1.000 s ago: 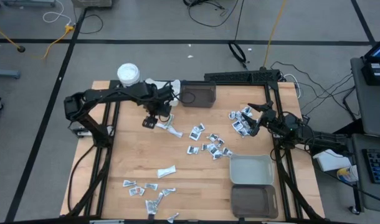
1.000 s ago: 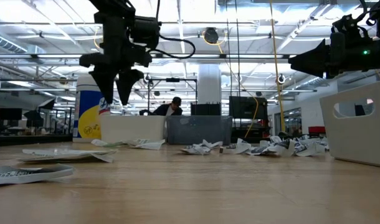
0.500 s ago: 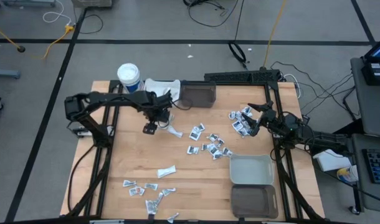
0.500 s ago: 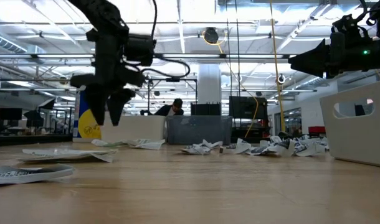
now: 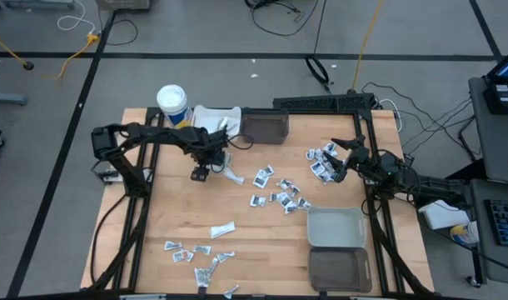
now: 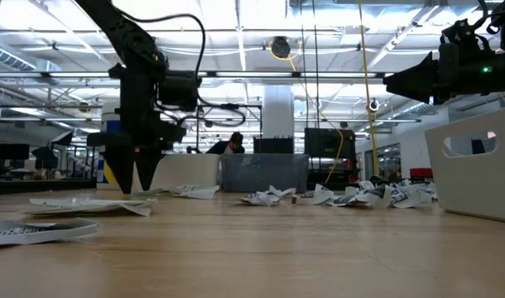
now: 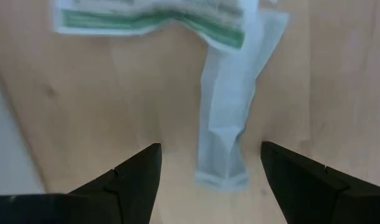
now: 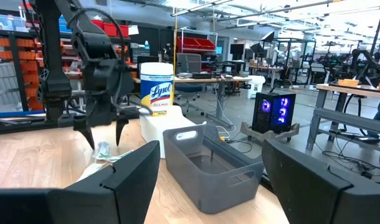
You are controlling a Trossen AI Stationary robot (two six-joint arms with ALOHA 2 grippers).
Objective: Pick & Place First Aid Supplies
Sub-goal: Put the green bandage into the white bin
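I need to close my left gripper on the white sachet, because both fingers reach the wood on either side of the sachet's narrow end (image 7: 222, 151).
The first aid supplies are small white and silvery packets scattered over the wooden table (image 5: 179, 208), with clusters at the centre (image 5: 279, 197), the right (image 5: 319, 163) and the near left (image 5: 196, 254). My left gripper (image 5: 201, 172) points straight down, open, just above the table. In its wrist view a long white sachet (image 7: 224, 137) lies flat on the wood between its fingers, closer to one of them, under a green-printed packet (image 7: 156, 18). My right gripper (image 5: 336, 158) waits open and level above the right cluster.
A white bin (image 5: 216, 118) and a dark grey bin (image 5: 265, 127) stand at the far edge beside a white canister with a yellow band (image 5: 172, 101). A light grey bin (image 5: 336, 227) and a dark bin (image 5: 340, 268) stand at the near right.
My left gripper has come down toward the table from well above it, still pointing down and still open, and now hangs just over the long white sachet. The packets have not moved.
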